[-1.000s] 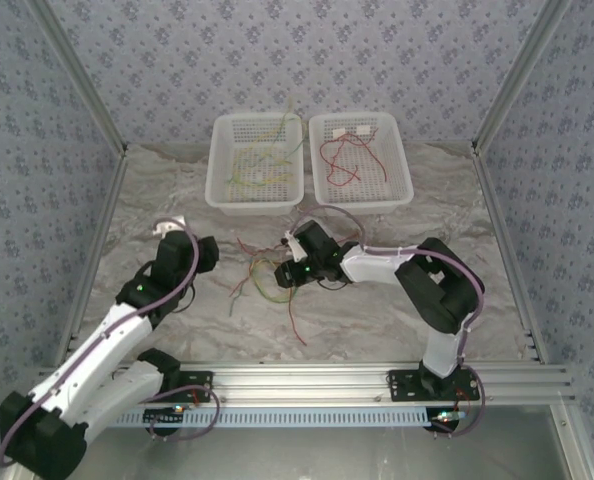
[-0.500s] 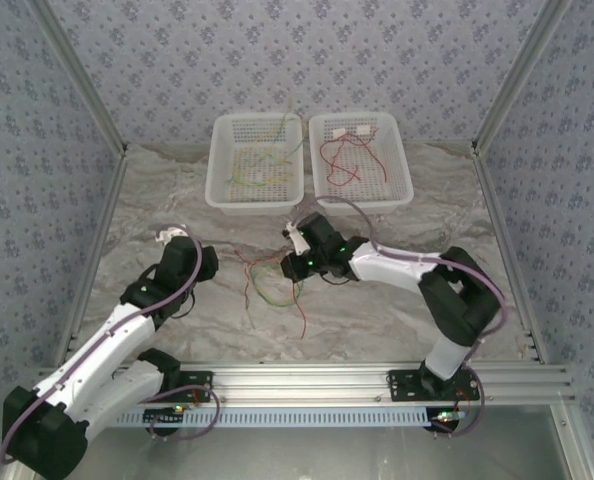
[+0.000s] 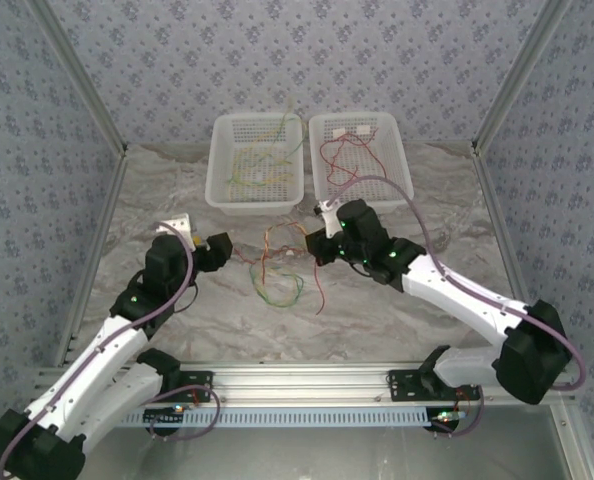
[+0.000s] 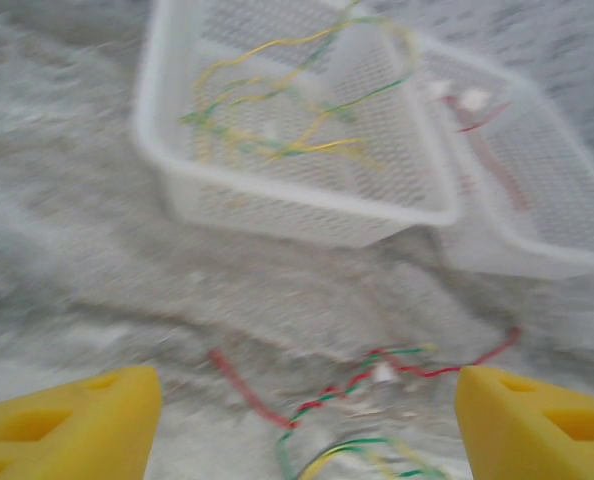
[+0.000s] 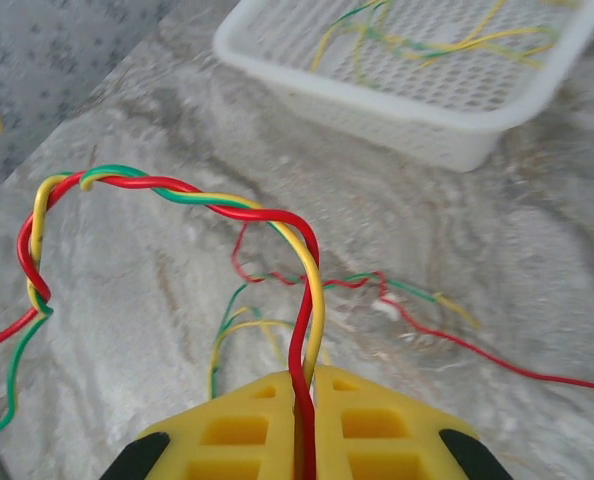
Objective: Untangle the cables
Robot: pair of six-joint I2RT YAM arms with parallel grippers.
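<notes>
The strand's green and yellow end parts from the red, and my left gripper should next grab only that end there to untangle the cables.
A tangled bunch of red, green and yellow cables (image 3: 277, 268) lies on the table between the two grippers. My right gripper (image 3: 313, 246) is shut on a twisted red, yellow and green strand (image 5: 227, 205). That strand arches up out of the closed fingertips (image 5: 277, 392) and loops away to the left. More cables (image 5: 307, 285) rest on the table below it. My left gripper (image 3: 220, 247) sits just left of the bunch, open, with the loose cables (image 4: 377, 385) on the table between its yellow fingers (image 4: 67, 425).
Two white mesh baskets stand at the back. The left basket (image 3: 217, 165) holds green and yellow wires, and the right basket (image 3: 402, 165) holds red ones. The marbled table (image 3: 427, 235) runs to side rails, with the arm bases along the near edge.
My right gripper has moved back and right, lifting a twisted strand off the table; its elbow swung out right. My left gripper has edged right toward the bunch.
</notes>
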